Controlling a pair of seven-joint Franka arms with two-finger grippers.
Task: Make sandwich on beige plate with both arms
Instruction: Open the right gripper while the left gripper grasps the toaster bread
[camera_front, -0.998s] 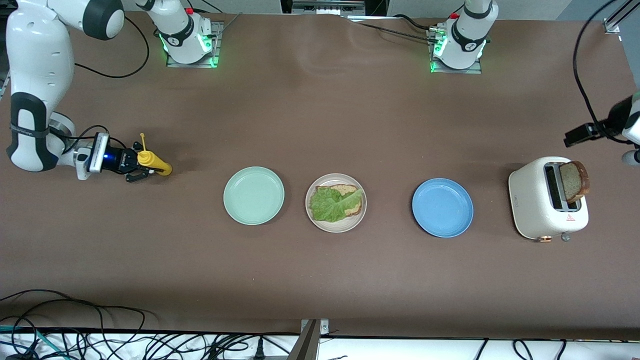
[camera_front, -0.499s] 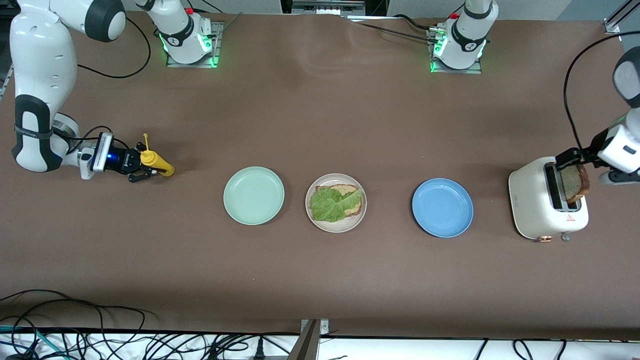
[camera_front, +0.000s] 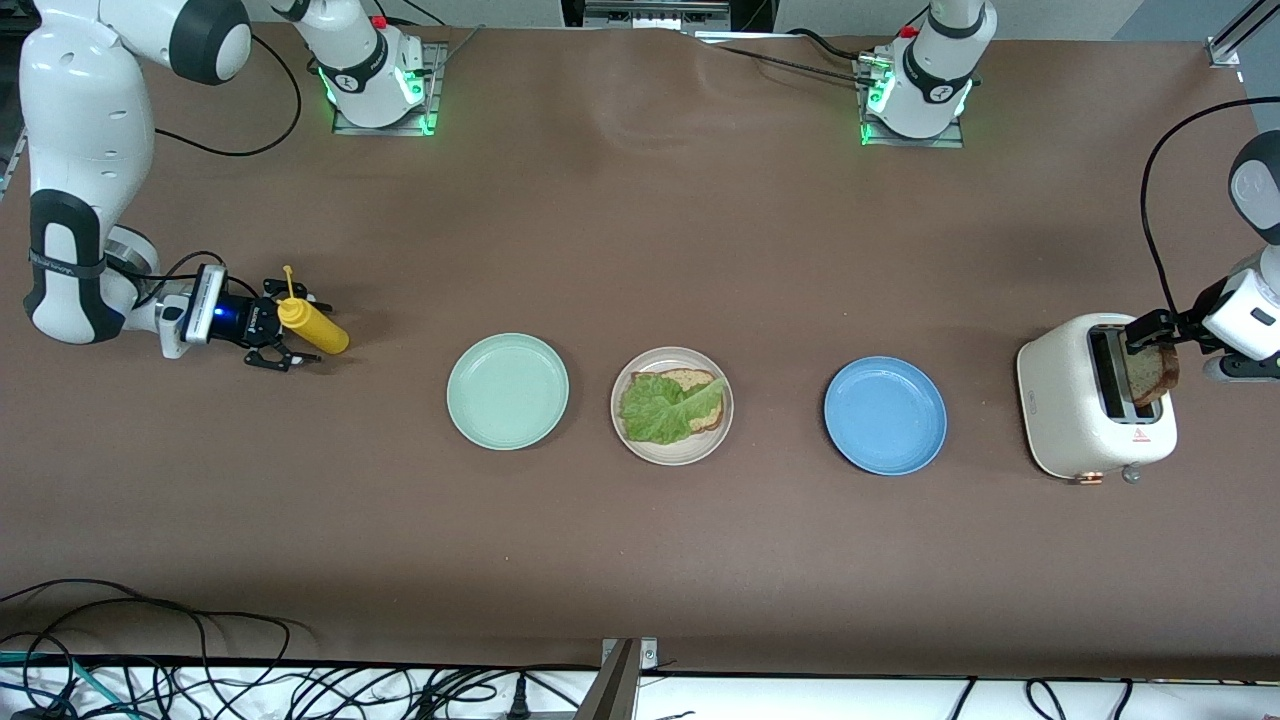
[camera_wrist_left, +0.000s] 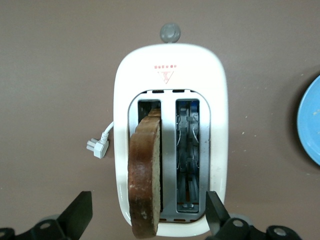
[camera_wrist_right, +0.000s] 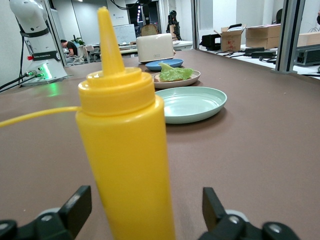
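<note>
My left gripper's fingers are above the toaster (camera_front: 1065, 410) beside the bread slice's crust and would hold the slice now, so my left gripper should close on it.
The beige plate (camera_front: 672, 456) lies at mid-table with one brown bread slice (camera_front: 692, 380) on it and a green lettuce leaf (camera_front: 655, 410) on the slice. The second bread slice (camera_front: 1155, 372) stands in a slot of the white toaster (camera_front: 1065, 410). My left gripper (camera_front: 1150, 332) is open just over that slice. In the left wrist view the slice (camera_wrist_left: 146, 170) sits between the wide-apart fingers of the left gripper (camera_wrist_left: 147, 207), untouched. My right gripper (camera_front: 304, 331) is open around a yellow squeeze bottle (camera_front: 314, 332), and its fingers stand clear of the bottle (camera_wrist_right: 120, 130).
A mint-green plate (camera_front: 507, 391) lies beside the beige plate toward the right arm's end. A blue plate (camera_front: 885, 415) lies between the beige plate and the toaster. The toaster's plug (camera_wrist_left: 97, 146) lies on the table beside it.
The left arm swung in and brought its gripper down over the slice in the toaster. The right gripper opened and let go of the yellow bottle.
</note>
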